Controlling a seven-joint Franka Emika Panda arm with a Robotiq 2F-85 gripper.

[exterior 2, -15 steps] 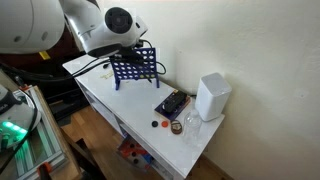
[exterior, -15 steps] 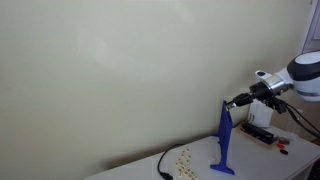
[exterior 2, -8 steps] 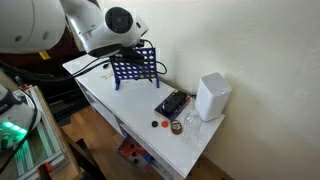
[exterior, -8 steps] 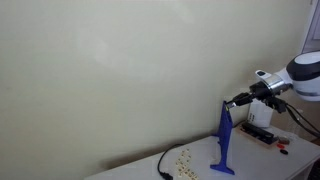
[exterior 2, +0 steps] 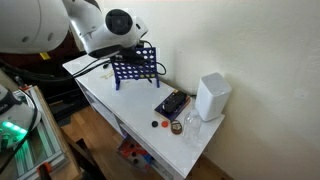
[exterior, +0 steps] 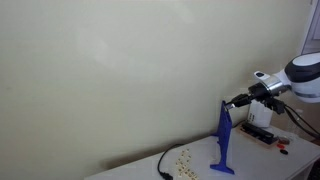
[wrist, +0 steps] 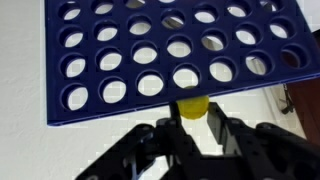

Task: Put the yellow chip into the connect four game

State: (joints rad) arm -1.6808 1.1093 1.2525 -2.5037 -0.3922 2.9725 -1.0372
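Note:
My gripper needs to let go of the yellow chip now, because the chip's lower edge is at the board's top edge [exterior: 225,106] [wrist: 213,93], in line with a column of holes.
The connect four game is a blue board full of round holes; it fills the top of the wrist view [wrist: 170,50], stands edge-on as a thin blade [exterior: 225,140] in an exterior view, and shows as a grid [exterior 2: 133,66] on the white table. My gripper [wrist: 192,118] is shut on the yellow chip [wrist: 192,107], which touches the board's top edge. In an exterior view the gripper [exterior: 232,102] sits right at the blade's top. In an exterior view [exterior 2: 138,45] the arm hides the fingers.
A white box [exterior 2: 211,96], a black remote control on a book [exterior 2: 171,104] and small chips [exterior 2: 157,124] lie on the white table [exterior 2: 110,95]. A black cable [exterior: 165,165] and scattered cream tiles [exterior: 183,156] lie beside the board's foot.

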